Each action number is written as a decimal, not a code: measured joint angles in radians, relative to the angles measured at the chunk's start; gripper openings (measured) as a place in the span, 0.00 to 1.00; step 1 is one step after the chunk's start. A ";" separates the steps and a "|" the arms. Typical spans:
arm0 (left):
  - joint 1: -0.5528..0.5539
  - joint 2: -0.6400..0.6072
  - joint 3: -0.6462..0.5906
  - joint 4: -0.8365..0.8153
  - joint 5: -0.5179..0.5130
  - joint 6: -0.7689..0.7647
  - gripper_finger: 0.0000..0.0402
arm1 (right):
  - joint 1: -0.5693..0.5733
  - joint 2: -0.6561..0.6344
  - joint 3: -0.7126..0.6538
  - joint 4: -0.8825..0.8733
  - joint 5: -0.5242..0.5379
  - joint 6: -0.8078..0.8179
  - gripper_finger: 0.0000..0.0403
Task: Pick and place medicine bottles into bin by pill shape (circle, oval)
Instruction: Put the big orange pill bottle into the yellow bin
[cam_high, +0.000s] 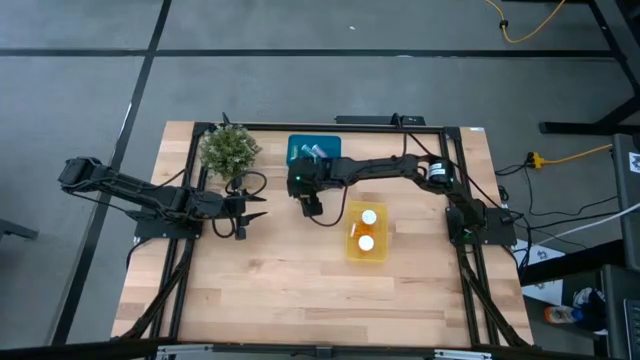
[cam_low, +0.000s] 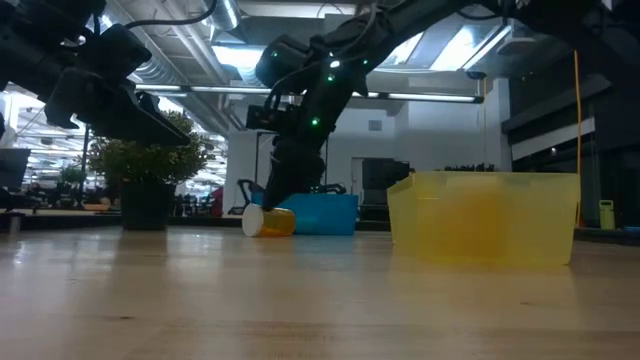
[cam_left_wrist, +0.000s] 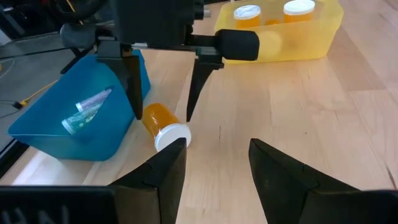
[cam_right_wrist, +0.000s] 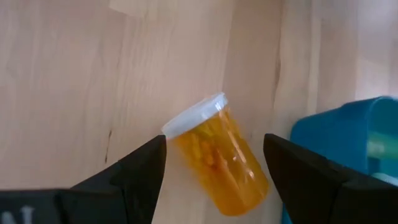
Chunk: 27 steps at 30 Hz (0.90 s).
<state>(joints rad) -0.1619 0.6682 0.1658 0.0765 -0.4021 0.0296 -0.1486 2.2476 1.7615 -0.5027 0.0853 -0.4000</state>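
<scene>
I should lower my right gripper to the bottle before I close on it, because the orange bottle body (cam_right_wrist: 222, 163) is below my right gripper's fingers.
An orange medicine bottle (cam_right_wrist: 217, 158) with a white cap (cam_left_wrist: 171, 137) lies on its side on the wooden table, just beside the blue bin (cam_left_wrist: 68, 140). My right gripper (cam_right_wrist: 214, 149) hangs open over it, pointing steeply down. One finger stands on each side of the bottle (cam_left_wrist: 158, 118), and neither visibly touches it. My left gripper (cam_left_wrist: 214, 149) waits open near the table's left side (cam_high: 255, 207), facing the bottle. The blue bin holds pale teal bottles (cam_left_wrist: 87, 112). The yellow bin (cam_high: 367, 250) holds three orange bottles, two with their white caps (cam_high: 369, 216) showing.
A potted plant (cam_high: 230, 150) stands at the table's far left, next to the blue bin (cam_high: 315, 150). Bare wood stretches across the near half of the table (cam_high: 300, 290). A black frame runs along the table's edges.
</scene>
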 joint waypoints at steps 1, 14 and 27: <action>0.000 0.000 0.000 0.000 0.000 0.000 0.42 | -0.001 0.001 0.000 -0.004 0.000 -0.001 0.67; 0.000 0.000 0.000 0.000 0.000 0.000 0.42 | -0.009 0.057 0.000 -0.010 0.000 0.003 0.67; 0.000 0.000 0.000 0.000 0.000 0.000 0.42 | 0.023 0.063 0.000 -0.045 -0.030 0.192 0.67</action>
<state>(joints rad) -0.1619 0.6682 0.1658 0.0761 -0.4019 0.0296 -0.1258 2.3104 1.7618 -0.5477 0.0554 -0.2080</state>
